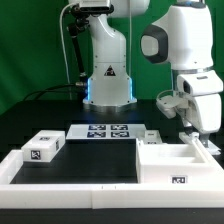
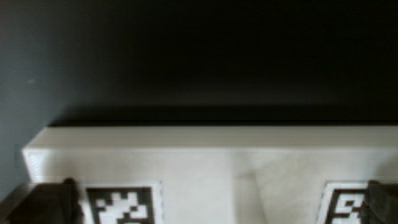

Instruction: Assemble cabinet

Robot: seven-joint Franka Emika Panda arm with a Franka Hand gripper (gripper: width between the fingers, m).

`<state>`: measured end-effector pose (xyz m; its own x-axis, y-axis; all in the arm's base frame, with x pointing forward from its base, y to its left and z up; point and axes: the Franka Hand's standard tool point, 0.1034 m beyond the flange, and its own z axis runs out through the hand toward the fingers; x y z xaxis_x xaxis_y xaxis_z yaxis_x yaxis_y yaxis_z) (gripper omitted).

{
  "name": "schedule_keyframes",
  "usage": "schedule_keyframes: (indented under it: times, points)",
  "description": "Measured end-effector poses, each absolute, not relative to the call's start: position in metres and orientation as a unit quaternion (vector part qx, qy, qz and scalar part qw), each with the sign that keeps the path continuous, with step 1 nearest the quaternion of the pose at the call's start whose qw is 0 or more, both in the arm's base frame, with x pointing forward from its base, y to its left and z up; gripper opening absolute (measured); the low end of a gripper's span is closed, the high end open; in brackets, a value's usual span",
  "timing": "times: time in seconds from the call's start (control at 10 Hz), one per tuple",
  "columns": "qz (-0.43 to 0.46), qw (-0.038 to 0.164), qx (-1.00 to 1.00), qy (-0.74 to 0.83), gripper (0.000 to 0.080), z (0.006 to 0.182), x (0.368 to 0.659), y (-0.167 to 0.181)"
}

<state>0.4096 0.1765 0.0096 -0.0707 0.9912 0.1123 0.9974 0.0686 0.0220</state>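
My fingers stand on either side of the white tagged panel and closing now would catch it, so it is time for my gripper to close on the panel.
The white cabinet body [image 1: 172,162], an open box with a tag on its front, lies at the exterior view's right. A thick white block [image 1: 45,147] with tags lies at the left, and a small white part [image 1: 150,137] sits behind the body. My gripper [image 1: 203,130] hangs low over a separate white panel behind the body's right end. In the wrist view a white tagged panel [image 2: 214,160] fills the lower half. My gripper [image 2: 217,208] has its dark fingertips [image 2: 50,205] wide apart at the frame's edges, with the panel between them. I cannot tell whether they touch it.
The marker board [image 1: 105,131] lies in the middle, in front of the robot's base [image 1: 108,80]. A long white border rail [image 1: 70,188] runs along the front. A black mat [image 1: 95,160] covers the table between the parts.
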Motion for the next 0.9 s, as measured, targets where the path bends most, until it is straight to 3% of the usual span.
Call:
schedule_keyframes:
  times: [0.1, 0.3, 0.4, 0.5, 0.6, 0.7, 0.8, 0.9]
  points:
    - [-0.046, 0.034, -0.683, -0.728, 0.0797, 0.0096, 0.4094, 0.1768]
    - [-0.046, 0.034, -0.684, -0.727, 0.0546, 0.0091, 0.4091, 0.1763]
    - [-0.046, 0.034, -0.684, -0.727, 0.0546, 0.009, 0.4092, 0.1761]
    - [-0.046, 0.034, -0.684, -0.727, 0.0361, 0.009, 0.4091, 0.176]
    - [-0.046, 0.034, -0.685, -0.727, 0.0227, 0.009, 0.4091, 0.176]
    - [-0.046, 0.034, -0.685, -0.726, 0.0227, 0.009, 0.4092, 0.1759]
    - [-0.046, 0.034, -0.685, -0.726, 0.0066, 0.0091, 0.4093, 0.1758]
    - [-0.046, 0.034, -0.685, -0.726, 0.0067, 0.0091, 0.4093, 0.1758]
